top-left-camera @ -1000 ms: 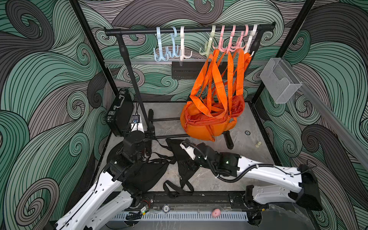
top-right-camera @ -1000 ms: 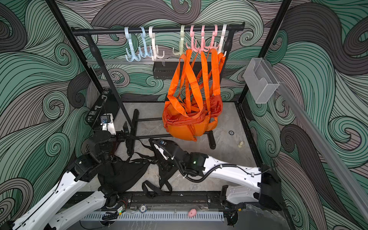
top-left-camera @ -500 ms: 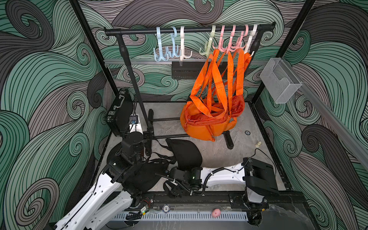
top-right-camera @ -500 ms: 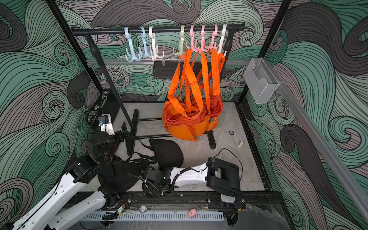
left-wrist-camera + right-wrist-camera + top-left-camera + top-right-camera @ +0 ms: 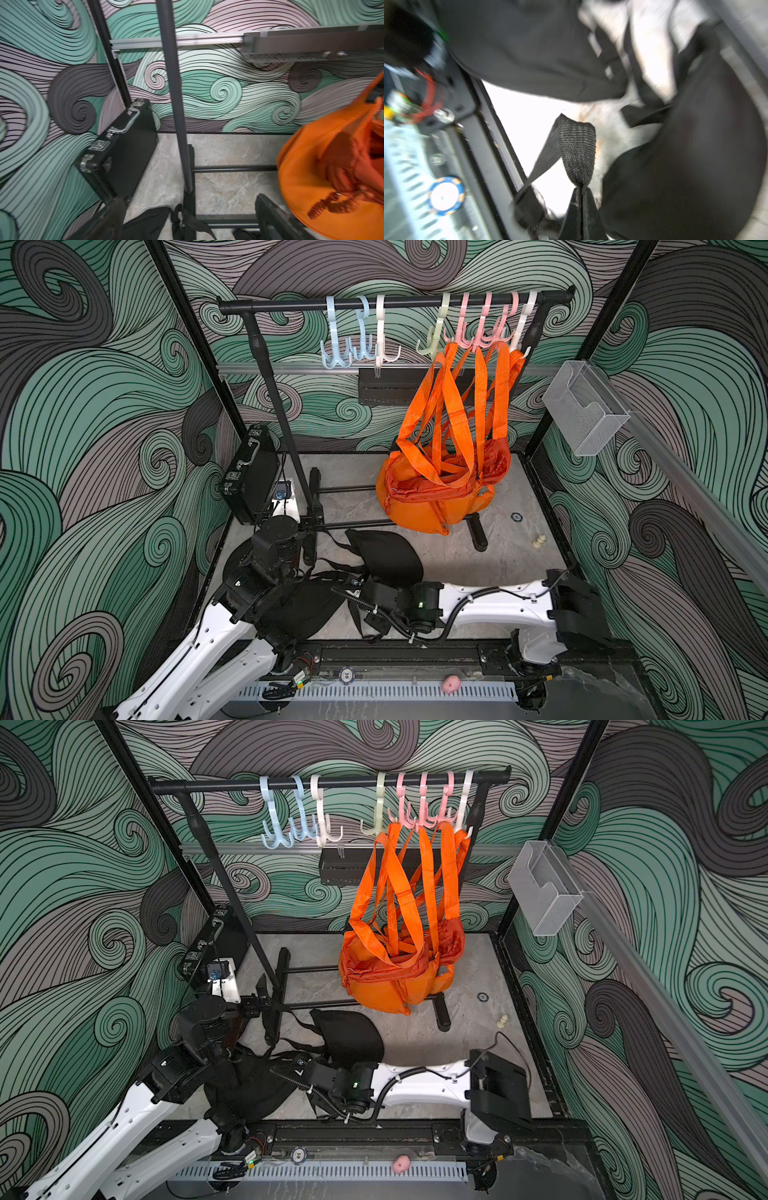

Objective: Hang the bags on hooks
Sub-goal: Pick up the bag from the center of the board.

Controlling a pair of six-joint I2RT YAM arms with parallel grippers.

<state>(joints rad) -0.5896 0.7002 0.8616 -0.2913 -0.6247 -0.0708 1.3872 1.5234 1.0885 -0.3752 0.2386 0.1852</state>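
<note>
My left gripper will grab the black strap [image 5: 577, 149] next, apart from where my right gripper holds it. This will leave a stretch between my grippers to hang.
A black bag [image 5: 388, 556] [image 5: 347, 1036] lies on the stone floor in front of the rack, its straps trailing toward a second black bag [image 5: 303, 605] under my left arm. My right gripper [image 5: 357, 584] [image 5: 300, 1064] [image 5: 580, 190] is low by the front rail, shut on a loop of black strap [image 5: 577, 149]; which bag the strap belongs to I cannot tell. My left gripper [image 5: 311, 529] [image 5: 189, 204] is open by the rack's left foot, holding nothing. Pale blue hooks [image 5: 336, 344] and a white hook [image 5: 384, 348] hang free on the rail [image 5: 395, 300].
Orange bags [image 5: 436, 493] [image 5: 324, 176] hang by long straps from the right-hand hooks. A black case [image 5: 249, 477] leans at the back left beside the rack's post [image 5: 176, 104]. A grey mesh holder [image 5: 582, 406] sticks out from the right wall. A poker chip [image 5: 446, 195] lies on the front rail.
My right arm has swung from over the black bags down toward the front rail, and its jaws have shut on the strap. The left arm has barely moved.
</note>
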